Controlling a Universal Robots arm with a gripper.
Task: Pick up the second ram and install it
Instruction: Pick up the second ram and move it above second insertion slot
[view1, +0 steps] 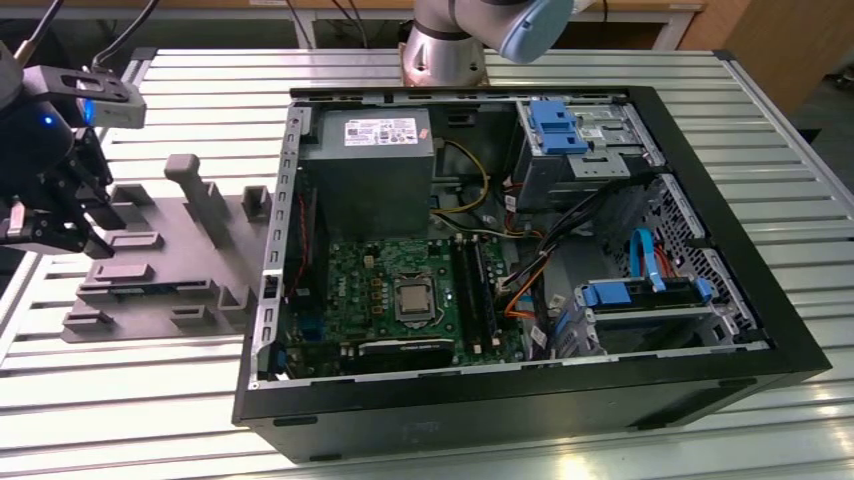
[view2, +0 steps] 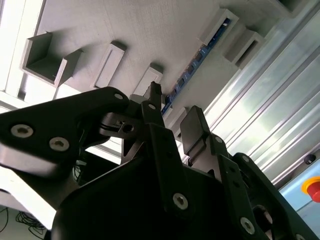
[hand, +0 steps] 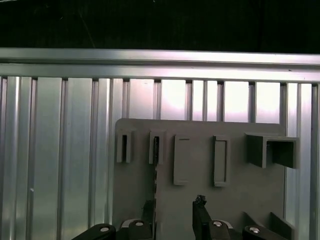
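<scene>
My gripper grabs the ram by its bare part outside the slot next, since the slot's sides close in on the ram's tip.
The second ram is a thin blue-green stick standing on edge in a slot of the grey holder block. In the first wrist view the ram is a narrow dark line running down the holder. The exterior view shows it as a blue strip low on the holder's near side. My gripper hangs just above the holder, open, its black fingers apart and holding nothing. The ram's line runs toward the gap, close to one finger. In the exterior view the gripper is at the far left.
An open computer case lies at the exterior view's right, with its green motherboard and long black memory slots. The holder has upright posts. The table is ribbed aluminium. A red button sits off the table's edge.
</scene>
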